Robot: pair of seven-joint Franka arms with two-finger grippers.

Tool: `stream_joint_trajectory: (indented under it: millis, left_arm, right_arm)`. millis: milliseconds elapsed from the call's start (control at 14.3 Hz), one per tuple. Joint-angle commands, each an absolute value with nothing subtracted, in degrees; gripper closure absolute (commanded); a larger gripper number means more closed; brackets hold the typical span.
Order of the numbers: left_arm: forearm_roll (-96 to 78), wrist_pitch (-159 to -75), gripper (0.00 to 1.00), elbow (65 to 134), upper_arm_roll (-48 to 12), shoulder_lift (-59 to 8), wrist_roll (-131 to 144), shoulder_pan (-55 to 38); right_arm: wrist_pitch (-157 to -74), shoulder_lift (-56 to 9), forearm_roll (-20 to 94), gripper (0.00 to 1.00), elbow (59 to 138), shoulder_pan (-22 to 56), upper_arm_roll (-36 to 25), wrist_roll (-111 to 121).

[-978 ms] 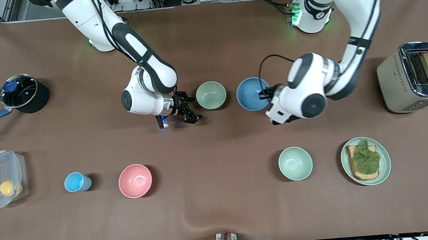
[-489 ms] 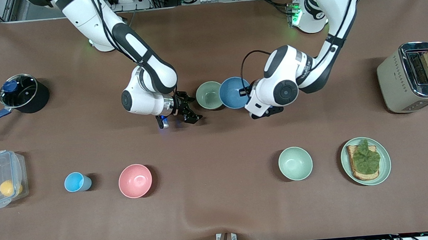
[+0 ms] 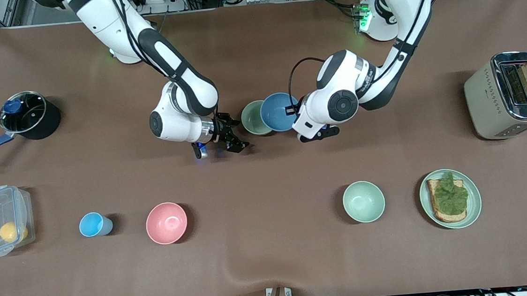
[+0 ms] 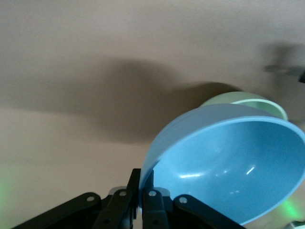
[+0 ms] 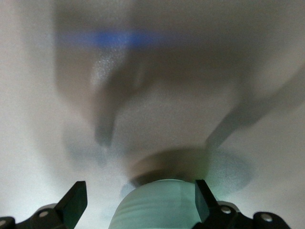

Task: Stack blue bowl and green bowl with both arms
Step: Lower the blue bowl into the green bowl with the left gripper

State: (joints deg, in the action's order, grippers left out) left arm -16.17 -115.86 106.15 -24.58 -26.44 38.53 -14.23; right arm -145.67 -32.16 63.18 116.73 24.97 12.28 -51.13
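The tilted blue bowl (image 3: 277,112) should move about 7 cm across, toward the green bowl's middle, and about 6 cm down next, before my left gripper releases it. The blue bowl is still held higher than the green bowl (image 3: 253,117), short of its middle.
My left gripper (image 3: 294,111) is shut on the rim of the blue bowl (image 3: 278,112) and holds it tilted, higher than the green bowl. The blue bowl overlaps the edge of the green bowl (image 3: 252,118), which stands on the table. In the left wrist view the blue bowl (image 4: 228,167) is pinched between my fingers (image 4: 148,191), with the green bowl (image 4: 250,99) showing past it. My right gripper (image 3: 236,133) is open and low beside the green bowl, toward the right arm's end. In the right wrist view the green bowl's side (image 5: 162,207) sits between the spread fingers (image 5: 74,200), not clasped.
A pink bowl (image 3: 166,223), a light-blue cup (image 3: 93,224) and a paler mint bowl (image 3: 363,201) stand nearer the front camera. A green plate with toast (image 3: 472,207), a toaster (image 3: 506,96), a pot (image 3: 30,115) and a plastic container (image 3: 1,220) stand toward the table's ends.
My left arm has carried the blue bowl toward the right arm's end, from clear of the green bowl to overlapping it. The right arm has not moved.
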Motion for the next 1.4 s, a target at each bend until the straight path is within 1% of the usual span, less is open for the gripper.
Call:
stream_joint_trajectory:
  millis: [0, 419, 908, 1327]
  left_arm:
    - [-18.1, -118.8, 1.00, 107.4, -25.0, -25.8, 38.7, -14.4]
    - [-19.5, -121.9, 1.00, 105.2, -24.9, -29.0, 38.8, -16.8]
    - [-20.0, -127.1, 1.00, 104.3, -24.9, -32.2, 39.0, -18.2]
    - [-19.9, -127.8, 1.00, 103.7, -24.7, -33.7, 40.3, -19.8]
  right_arm:
    - [-146.2, -32.8, 64.7, 0.00, 115.9, 25.2, 12.3, -50.7]
    - [-146.3, -32.9, 64.7, 0.00, 115.8, 25.2, 12.3, -50.7]
    - [-146.3, -33.0, 64.7, 0.00, 115.8, 25.2, 12.3, -50.7]
    - [-146.2, -33.0, 64.7, 0.00, 115.8, 25.2, 12.3, -50.6]
